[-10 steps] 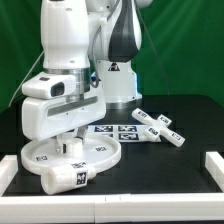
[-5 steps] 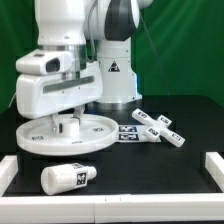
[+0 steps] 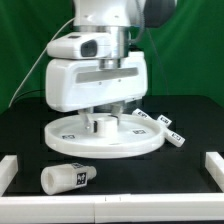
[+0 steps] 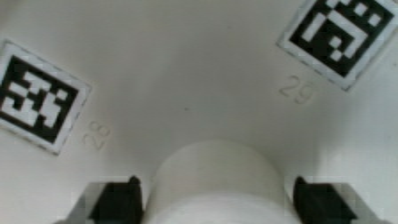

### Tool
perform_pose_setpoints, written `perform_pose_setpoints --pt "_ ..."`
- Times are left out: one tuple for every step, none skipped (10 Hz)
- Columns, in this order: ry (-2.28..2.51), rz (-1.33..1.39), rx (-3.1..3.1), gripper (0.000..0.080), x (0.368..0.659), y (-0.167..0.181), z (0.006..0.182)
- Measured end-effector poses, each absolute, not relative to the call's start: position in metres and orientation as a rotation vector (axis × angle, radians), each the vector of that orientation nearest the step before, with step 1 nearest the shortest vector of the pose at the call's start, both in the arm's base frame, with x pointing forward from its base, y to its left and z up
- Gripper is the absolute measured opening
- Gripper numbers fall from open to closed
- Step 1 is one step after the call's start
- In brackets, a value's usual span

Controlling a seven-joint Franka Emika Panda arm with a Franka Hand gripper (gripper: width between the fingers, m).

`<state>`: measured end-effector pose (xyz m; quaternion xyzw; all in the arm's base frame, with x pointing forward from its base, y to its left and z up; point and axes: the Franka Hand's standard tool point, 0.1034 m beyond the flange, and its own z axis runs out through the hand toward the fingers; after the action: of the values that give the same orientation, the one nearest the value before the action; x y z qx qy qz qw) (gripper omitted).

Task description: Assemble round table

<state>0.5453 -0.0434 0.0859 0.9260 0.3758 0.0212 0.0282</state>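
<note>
I need to keep holding the disc with my gripper, because the round disc (image 3: 70, 136) is short of the white border rails' corner (image 3: 212, 193) in the exterior view. I should move it about 8 cm toward that corner and lower it about 7 cm before letting go.
The large rimmed round disc (image 3: 70, 136) is held up in the middle of the exterior view, flat, with square tags on its top. My gripper (image 3: 102, 122) stands over its centre, shut on the short round hub (image 4: 217, 170) that rises from the disc. In the wrist view the dark fingers (image 4: 118, 200) press this hub from both sides, and two tags (image 4: 36, 95) show on the disc face (image 4: 196, 80). The thick cylindrical leg (image 3: 68, 177) lies on its side in front of the disc. The small flat base piece (image 3: 168, 130) lies just beyond the disc's rim on the exterior view's right.
White border rails stand at the front left (image 3: 8, 172) and front right (image 3: 214, 165) of the black table. The robot's base is behind the disc. The marker board is hidden behind the disc and gripper.
My gripper has carried the disc from the exterior view's left to the middle and holds it above the table. The leg has stayed where it was.
</note>
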Motion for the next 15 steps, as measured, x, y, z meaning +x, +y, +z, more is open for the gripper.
perform_pose_setpoints --pt "1.153 0.084 2.857 0.0407 0.542 -0.044 0.08" --pt "1.149 0.067 2.863 0.0407 0.537 -0.047 0.077" --pt "1.15 0.067 2.862 0.0407 0.538 -0.046 0.077" --pt "1.15 0.066 2.863 0.0407 0.537 -0.046 0.077" --pt "1.152 0.064 2.863 0.0407 0.537 -0.045 0.076" --pt "1.067 0.078 2.898 0.0407 0.544 -0.029 0.074" --pt "1.045 0.089 2.911 0.0407 0.551 -0.006 0.065" --pt "0.997 0.079 2.935 0.0407 0.557 0.009 0.055" --pt "0.933 0.059 2.963 0.0407 0.562 0.019 0.051" --pt "0.92 0.06 2.967 0.0407 0.564 0.023 0.053" --pt "0.931 0.056 2.963 0.0407 0.563 0.022 0.052" --pt "0.932 0.053 2.963 0.0407 0.562 0.022 0.051" --pt "0.933 0.051 2.964 0.0407 0.562 0.022 0.05" --pt "0.902 0.052 2.976 0.0407 0.56 0.026 0.045" --pt "0.896 0.049 2.982 0.0407 0.559 0.035 0.035"
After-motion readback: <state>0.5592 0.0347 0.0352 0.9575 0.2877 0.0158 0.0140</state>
